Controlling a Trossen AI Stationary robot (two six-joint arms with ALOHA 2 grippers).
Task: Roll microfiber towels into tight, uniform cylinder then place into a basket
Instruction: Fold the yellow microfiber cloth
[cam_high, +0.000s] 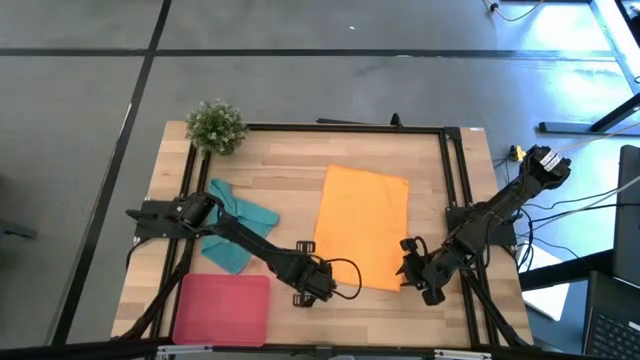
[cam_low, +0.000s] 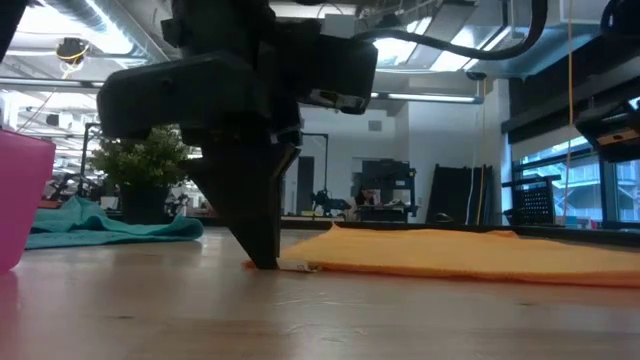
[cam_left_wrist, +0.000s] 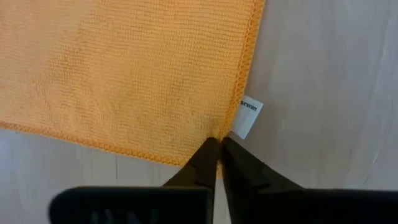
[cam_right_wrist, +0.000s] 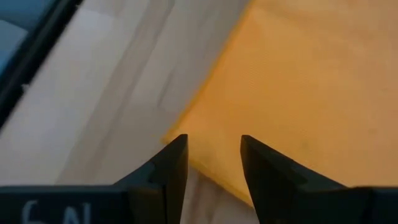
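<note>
The right gripper takes hold of the orange towel by its loose corner (cam_high: 396, 286) next, to fold it for rolling and the pink basket (cam_high: 222, 308).
The orange towel (cam_high: 362, 225) lies spread flat on the wooden table. My left gripper (cam_high: 318, 268) is shut at the towel's near left corner, its fingertips down at table level (cam_low: 265, 262). My right gripper (cam_high: 408, 258) hovers open over the towel's near right corner (cam_right_wrist: 177, 132), touching nothing. The teal towel (cam_high: 235, 225) lies crumpled on the table to the left. The pink basket (cam_high: 222, 308) stands at the near left, with nothing showing in it. My left gripper pinches the orange towel's near left corner (cam_left_wrist: 214, 132) between its two fingertips, right beside the small white label (cam_left_wrist: 247, 117). The fingers come from above, pointing steeply down. The corner is still on the table and the towel lies flat.
A small green potted plant (cam_high: 215, 125) stands at the far left corner. A black frame rail (cam_high: 455, 200) runs along the table's right side and far edge. Bare wood shows between the orange towel and the basket.
</note>
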